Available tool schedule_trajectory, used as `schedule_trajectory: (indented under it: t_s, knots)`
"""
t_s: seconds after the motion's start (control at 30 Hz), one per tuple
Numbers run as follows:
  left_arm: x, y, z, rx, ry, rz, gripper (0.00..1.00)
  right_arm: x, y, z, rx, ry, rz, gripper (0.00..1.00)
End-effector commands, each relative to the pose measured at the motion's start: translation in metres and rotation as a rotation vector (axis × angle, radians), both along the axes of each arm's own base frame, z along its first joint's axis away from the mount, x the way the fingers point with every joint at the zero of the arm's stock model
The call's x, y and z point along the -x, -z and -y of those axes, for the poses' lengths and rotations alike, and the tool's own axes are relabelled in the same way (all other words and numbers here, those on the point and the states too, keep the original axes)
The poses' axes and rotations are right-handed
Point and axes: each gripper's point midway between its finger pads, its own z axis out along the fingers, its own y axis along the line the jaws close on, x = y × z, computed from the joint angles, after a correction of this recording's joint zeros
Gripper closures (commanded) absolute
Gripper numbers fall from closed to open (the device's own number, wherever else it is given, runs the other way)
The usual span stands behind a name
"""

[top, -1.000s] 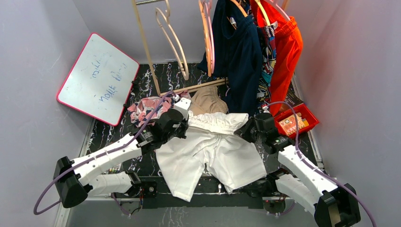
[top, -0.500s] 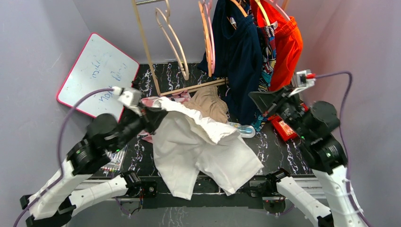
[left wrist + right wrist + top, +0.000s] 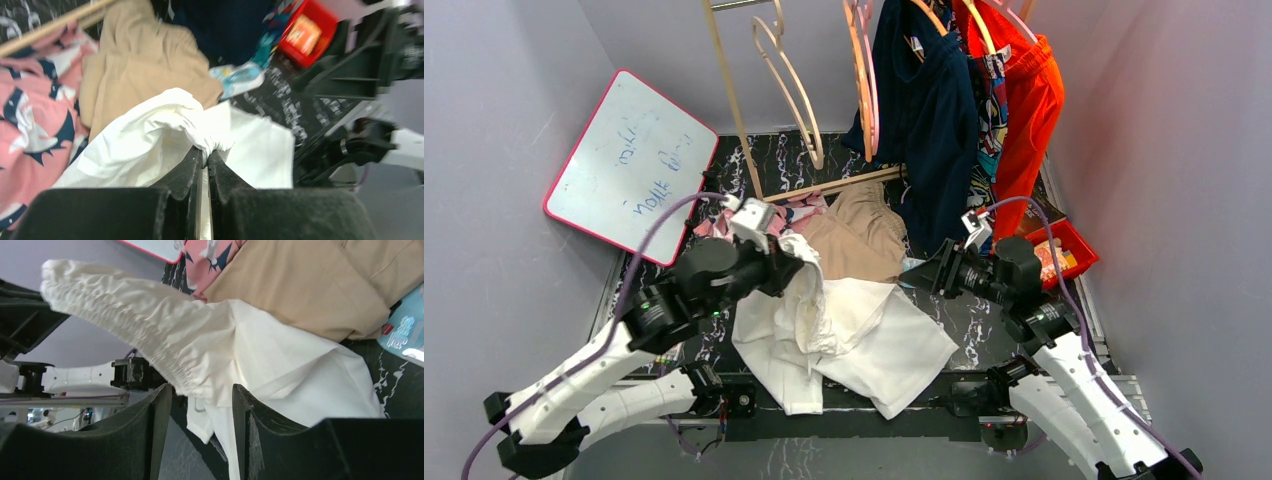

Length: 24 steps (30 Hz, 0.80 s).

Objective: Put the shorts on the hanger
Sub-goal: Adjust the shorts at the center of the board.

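Observation:
The waistband's loose end is opposite my left gripper, and my right gripper should next grab the white shorts there to spread the waistband straight for the hanger (image 3: pixel 792 90).
The white shorts (image 3: pixel 864 340) lie bunched at the table's near middle, and their gathered waistband (image 3: pixel 125 315) is lifted on the left. My left gripper (image 3: pixel 796 265) is shut on that waistband, with white cloth pinched between the fingertips (image 3: pixel 205 152). My right gripper (image 3: pixel 914 280) points left at the shorts from the right and stands open (image 3: pixel 200 402). The waistband's loose end shows in the gap between its fingers, with no pinch visible. The pale beige hanger (image 3: pixel 792 90) hangs on the rack at the back, well above both grippers.
Tan shorts (image 3: pixel 859 235) and a pink patterned garment (image 3: pixel 724 222) lie behind the white shorts. Navy (image 3: pixel 929 110) and orange (image 3: pixel 1029 100) clothes hang at the back right. There is a red box (image 3: pixel 1064 255) to the right and a whiteboard (image 3: pixel 629 165) leaning at the left.
My right gripper let go, swung up to the right, then came back toward the shorts and opened. My left gripper lifted the waistband, and the shorts bunched up leftward.

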Motion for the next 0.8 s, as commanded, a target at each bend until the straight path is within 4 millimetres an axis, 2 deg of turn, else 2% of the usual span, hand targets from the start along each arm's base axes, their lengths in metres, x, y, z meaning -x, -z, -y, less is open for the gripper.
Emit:
schedule_trajectory:
  t_s: [0.0, 0.1, 0.2, 0.4, 0.5, 0.6, 0.77]
  knots:
    - [-0.017, 0.029, 0.013, -0.054, -0.054, -0.063, 1.00, 0.014, -0.013, -0.014, -0.080, -0.092, 0.051, 0.43]
    - [-0.028, 0.032, 0.018, -0.077, -0.086, -0.061, 1.00, 0.015, 0.006, -0.022, 0.001, -0.108, 0.043, 0.40]
    - [-0.041, 0.032, 0.023, -0.101, -0.115, -0.043, 1.00, 0.014, 0.022, -0.039, 0.114, -0.097, 0.051, 0.36]
    - [-0.064, 0.044, 0.024, -0.189, -0.213, -0.044, 1.00, 0.038, 0.043, -0.098, 0.302, -0.140, 0.130, 0.35]
    - [-0.070, 0.049, 0.016, -0.209, -0.273, -0.042, 1.00, 0.053, 0.050, -0.126, 0.309, -0.179, 0.140, 0.35]
    - [-0.072, 0.050, 0.009, -0.215, -0.306, -0.033, 1.00, 0.059, 0.054, -0.147, 0.299, -0.158, 0.128, 0.33]
    - [-0.070, 0.050, 0.002, -0.218, -0.322, -0.027, 1.00, 0.053, 0.052, -0.171, 0.262, -0.088, 0.114, 0.31]
